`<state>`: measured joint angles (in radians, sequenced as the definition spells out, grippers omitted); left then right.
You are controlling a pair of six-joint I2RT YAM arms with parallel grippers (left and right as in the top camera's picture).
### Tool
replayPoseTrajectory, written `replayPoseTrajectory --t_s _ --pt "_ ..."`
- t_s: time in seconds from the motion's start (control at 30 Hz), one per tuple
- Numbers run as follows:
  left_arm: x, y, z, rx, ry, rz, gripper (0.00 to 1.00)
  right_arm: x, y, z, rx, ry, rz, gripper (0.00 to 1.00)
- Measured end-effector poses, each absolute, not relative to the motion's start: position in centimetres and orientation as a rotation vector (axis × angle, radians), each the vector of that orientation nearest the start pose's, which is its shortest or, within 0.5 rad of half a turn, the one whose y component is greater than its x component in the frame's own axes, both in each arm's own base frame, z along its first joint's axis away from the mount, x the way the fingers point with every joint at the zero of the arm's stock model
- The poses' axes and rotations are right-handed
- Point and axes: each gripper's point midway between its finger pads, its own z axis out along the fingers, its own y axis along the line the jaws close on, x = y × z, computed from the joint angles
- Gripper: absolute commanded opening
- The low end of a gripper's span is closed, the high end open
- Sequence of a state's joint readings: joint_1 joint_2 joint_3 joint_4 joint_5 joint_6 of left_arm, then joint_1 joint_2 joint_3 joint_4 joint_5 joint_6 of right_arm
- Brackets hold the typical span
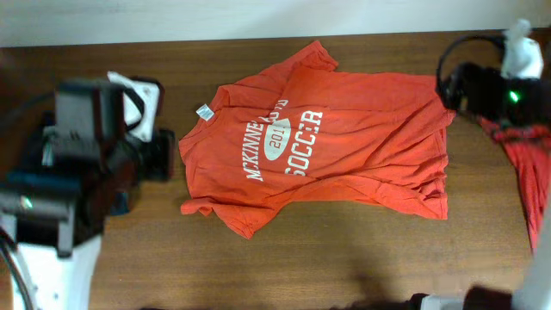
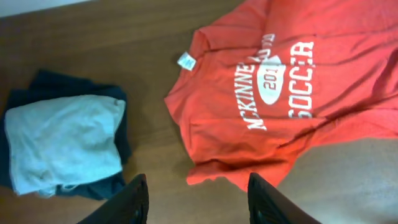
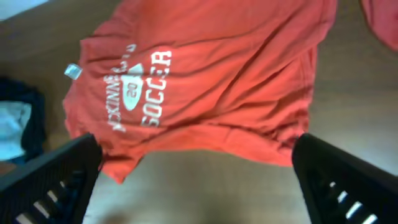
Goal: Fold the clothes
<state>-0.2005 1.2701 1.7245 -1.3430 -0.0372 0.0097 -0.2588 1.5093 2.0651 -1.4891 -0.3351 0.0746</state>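
My left gripper grabs the T-shirt's near sleeve [image 1: 231, 216] [image 2: 246, 174] next, to turn the T-shirt over for folding, and the hem stays free for my right gripper.
An orange-red T-shirt [image 1: 344, 138] with white "SOCCER" print lies spread flat mid-table, collar to the left, a white tag at the neck. It also shows in the left wrist view [image 2: 292, 81] and the right wrist view [image 3: 205, 81]. A second orange-red garment [image 1: 534, 181] hangs at the right edge. My left gripper [image 2: 198, 199] is open and empty, held above bare wood left of the shirt. My right gripper [image 3: 196, 186] is open wide and empty, held above the table off the shirt's hem side. In the overhead view both grippers' fingers are hidden by the arms.
A folded pale grey garment [image 2: 65, 143] lies on a folded navy one [image 2: 68, 93] at the table's left, under the left arm [image 1: 77, 164]. The right arm [image 1: 495, 86] sits at the back right corner. The wooden table [image 1: 327, 258] shows bare in front.
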Motion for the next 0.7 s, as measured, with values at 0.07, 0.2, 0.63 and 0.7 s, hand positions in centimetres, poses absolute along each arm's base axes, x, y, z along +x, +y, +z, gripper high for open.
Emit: replayPoseTrajectory --t_s 0.07,0.2,0.63,0.7 --pt "28.3 -6.1 31.4 0.279 2.468 -0.038 0.96 29.9 -2.1 38.0 0.27 2.428 0.336 1.0" --pt "28.0 -9.0 24.4 0.395 2.578 -0.104 0.93 26.9 -1.3 38.2 0.304 2.457 0.352 0.99" --pt "22.5 -17.0 8.4 0.925 2.935 -0.23 0.56 27.4 -1.2 33.5 0.497 2.645 0.456 0.99" --pt "21.5 -17.8 6.8 0.979 2.979 -0.176 0.56 27.5 -1.2 33.0 0.506 2.663 0.46 0.98"
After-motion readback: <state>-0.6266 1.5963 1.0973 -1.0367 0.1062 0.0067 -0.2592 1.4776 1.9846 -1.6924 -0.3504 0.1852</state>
